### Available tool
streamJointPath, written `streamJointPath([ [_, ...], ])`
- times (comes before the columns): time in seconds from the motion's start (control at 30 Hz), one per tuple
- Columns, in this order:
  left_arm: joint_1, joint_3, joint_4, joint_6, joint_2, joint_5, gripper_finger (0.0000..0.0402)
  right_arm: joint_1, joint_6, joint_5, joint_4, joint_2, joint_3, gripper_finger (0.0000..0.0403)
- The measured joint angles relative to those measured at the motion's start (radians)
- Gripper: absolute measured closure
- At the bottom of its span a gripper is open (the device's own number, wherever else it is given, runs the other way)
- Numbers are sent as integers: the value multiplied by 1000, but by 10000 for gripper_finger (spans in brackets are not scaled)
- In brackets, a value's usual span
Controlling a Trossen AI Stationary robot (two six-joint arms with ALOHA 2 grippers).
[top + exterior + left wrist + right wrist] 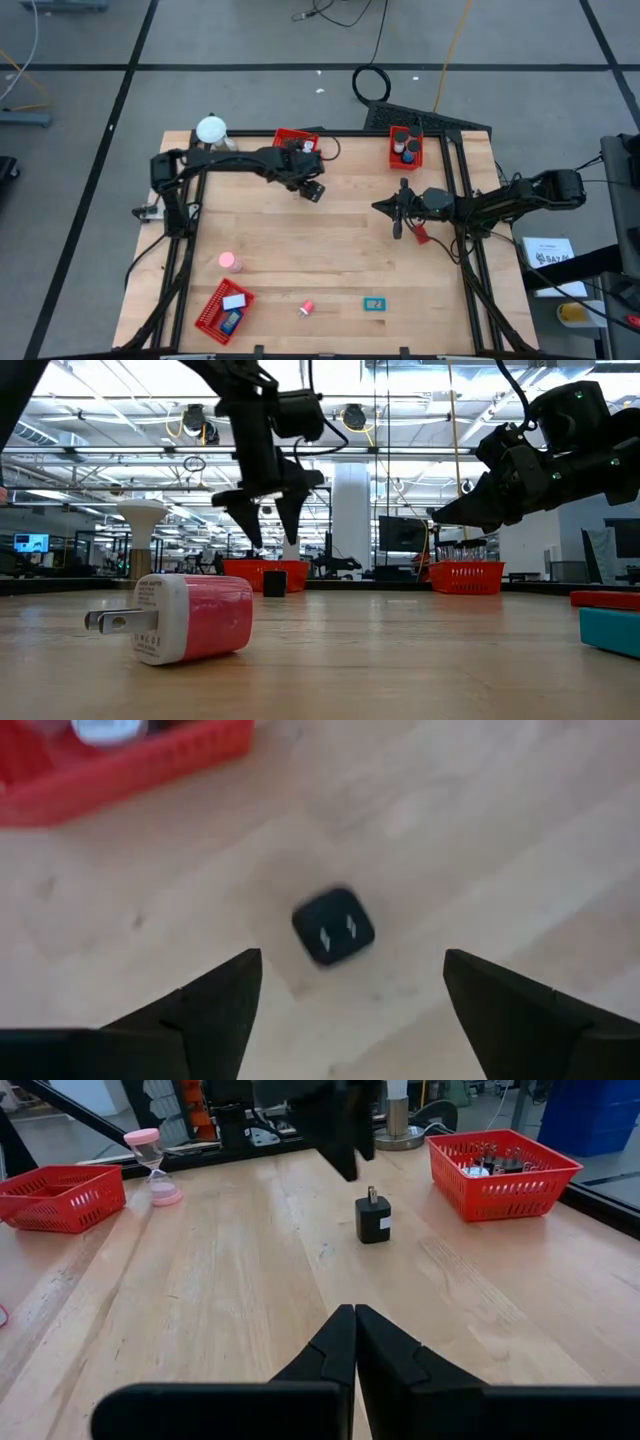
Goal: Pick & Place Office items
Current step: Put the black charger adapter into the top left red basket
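The left gripper isn't ready to close on the black plug adapter (333, 925) yet and should first lower toward it: wood shows between the left gripper's fingers and the adapter in the wrist view.
A black plug adapter (333, 925) stands on the wood with its two prongs up, near the far-centre red tray (295, 140). My left gripper (350, 990) hangs open just above it, fingers pointing down on either side without touching; the low view shows the gripper (268, 520) over the adapter (274, 583). My right gripper (355, 1325) is shut and holds nothing, hovering right of centre (380, 207) and pointing at the adapter (373, 1218). A pink-and-white plug adapter (190, 618) lies on its side near the near edge (307, 307), with a teal flat piece (375, 305) beside it.
A second red tray (405, 148) with small items sits far right, and a third (222, 310) near left holds a white and a blue piece. A pink hourglass (230, 262) stands left of centre. A small red piece (420, 235) lies by the right arm. A white ball on a stand (211, 130) is far left.
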Motion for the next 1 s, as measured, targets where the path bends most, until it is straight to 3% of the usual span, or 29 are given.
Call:
streamJointPath([
  [0.23,24,41,-5,-13,83,-1,82,0,0,-3,0,0,0,402],
  [0.6,28,36,-14,-56,111,8,85,0,0,-4,0,0,1,402],
  [0.87,37,35,-13,-57,112,-19,154,0,0,-4,1,0,1,402],
  [1.0,37,35,-11,-77,112,-40,170,0,0,-5,1,0,1,402],
])
